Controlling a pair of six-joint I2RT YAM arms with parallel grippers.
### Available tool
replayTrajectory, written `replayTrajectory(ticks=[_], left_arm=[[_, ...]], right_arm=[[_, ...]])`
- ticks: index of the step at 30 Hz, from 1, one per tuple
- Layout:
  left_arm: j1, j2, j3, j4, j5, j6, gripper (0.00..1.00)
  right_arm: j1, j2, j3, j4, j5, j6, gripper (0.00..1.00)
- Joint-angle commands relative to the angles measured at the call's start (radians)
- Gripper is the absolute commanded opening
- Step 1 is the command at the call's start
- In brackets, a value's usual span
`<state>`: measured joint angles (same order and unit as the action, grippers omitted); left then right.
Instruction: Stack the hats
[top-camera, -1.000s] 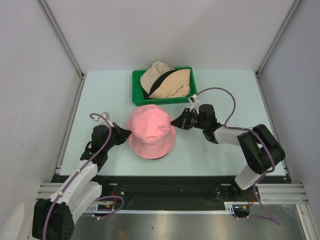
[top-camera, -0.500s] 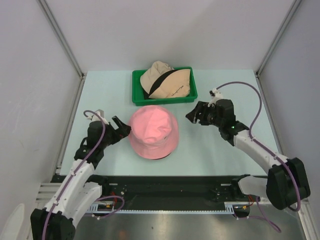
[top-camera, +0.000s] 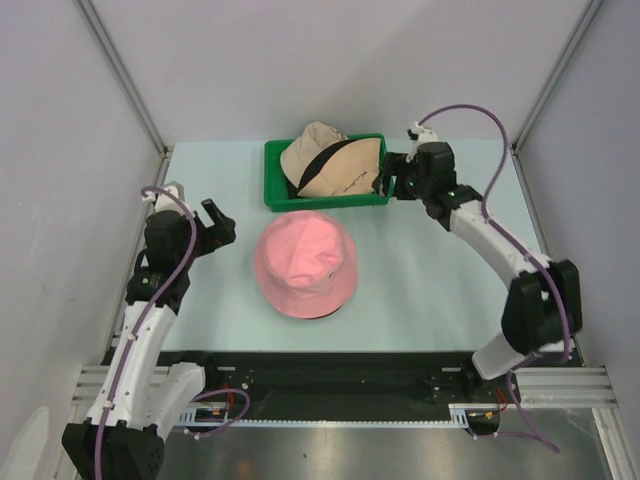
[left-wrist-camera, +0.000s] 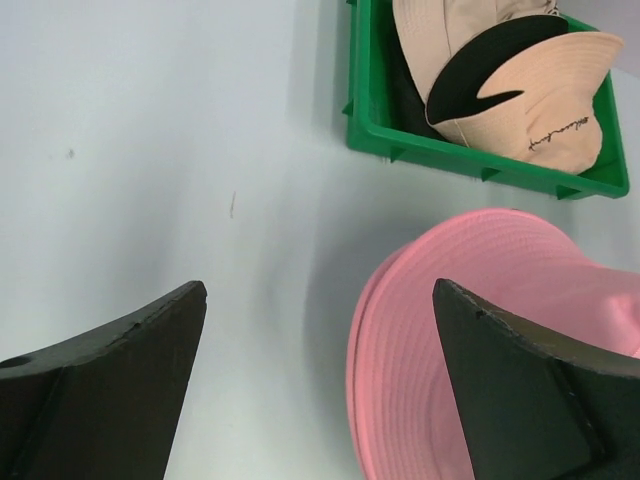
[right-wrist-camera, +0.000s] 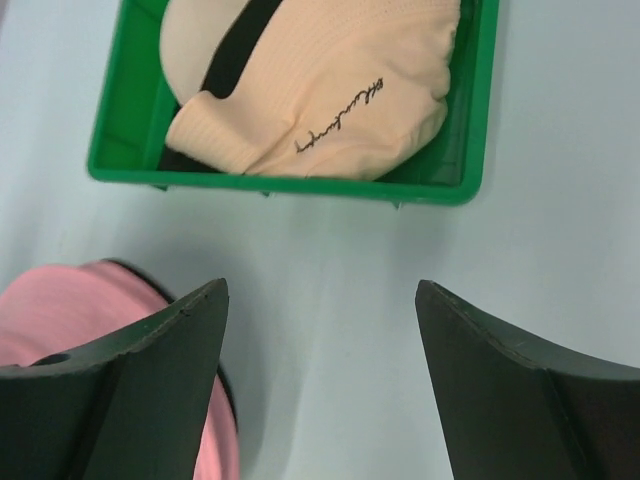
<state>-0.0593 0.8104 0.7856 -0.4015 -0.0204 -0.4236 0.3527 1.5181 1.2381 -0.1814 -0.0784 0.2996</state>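
Note:
I should next grab the beige hat by its lettered top (top-camera: 354, 172) (right-wrist-camera: 360, 106) with my right gripper. That leaves the beige hat's brim free for my left gripper for stacking.
A pink hat (top-camera: 305, 265) lies crown-up in the middle of the table, with a dark edge showing under its brim. A beige hat (top-camera: 335, 165) rests in the green tray (top-camera: 300, 203) over another beige hat (left-wrist-camera: 490, 75) that is partly hidden. My left gripper (top-camera: 218, 220) hangs open to the left of the pink hat (left-wrist-camera: 470, 340), apart from it and holding nothing. At the tray's right end my right gripper (top-camera: 392, 175) is open and empty. In the right wrist view it (right-wrist-camera: 321, 287) is over bare table, between the tray (right-wrist-camera: 300, 185) and the pink hat (right-wrist-camera: 60, 320).
The tray stands at the back centre of the pale table (top-camera: 440, 280). Grey side walls with metal posts close in the left, right and back. Both arm bases sit on the black rail along the near edge.
Both grippers opened and came off the pink hat's brim. The left arm drew back to the left. The right arm swung away to the far side, up by the tray.

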Motion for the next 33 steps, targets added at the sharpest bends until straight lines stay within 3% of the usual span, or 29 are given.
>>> replayTrajectory(ticks=[1, 6, 12, 21, 22, 25, 26, 28, 33], left_arm=[[0.006, 0.012, 0.040, 0.033, -0.022, 0.151, 1.00], [0.006, 0.022, 0.012, 0.043, -0.026, 0.158, 1.00], [0.006, 0.055, 0.014, 0.038, -0.032, 0.174, 1.00], [0.006, 0.081, 0.017, 0.036, -0.018, 0.172, 1.00], [0.006, 0.082, 0.017, 0.036, -0.018, 0.172, 1.00], [0.006, 0.078, 0.017, 0.035, -0.026, 0.174, 1.00], [0.006, 0.075, 0.017, 0.036, -0.026, 0.174, 1.00], [0.006, 0.072, 0.018, 0.043, -0.026, 0.177, 1.00], [0.006, 0.067, 0.044, 0.062, 0.012, 0.149, 1.00]], right_arm=[[0.017, 0.193, 0.187, -0.021, 0.058, -0.071, 0.80], [0.006, 0.462, 0.415, -0.033, 0.074, -0.077, 0.81], [0.002, 0.669, 0.639, -0.131, 0.106, -0.053, 0.79], [0.000, 0.755, 0.620, -0.104, 0.140, -0.011, 0.78], [-0.003, 0.758, 0.621, -0.099, 0.126, -0.008, 0.75], [-0.006, 0.763, 0.621, -0.055, 0.088, -0.005, 0.48], [-0.006, 0.755, 0.633, -0.046, 0.088, -0.004, 0.21], [-0.006, 0.735, 0.647, -0.035, 0.060, -0.005, 0.00], [-0.011, 0.593, 0.707, -0.009, 0.068, -0.039, 0.00]])
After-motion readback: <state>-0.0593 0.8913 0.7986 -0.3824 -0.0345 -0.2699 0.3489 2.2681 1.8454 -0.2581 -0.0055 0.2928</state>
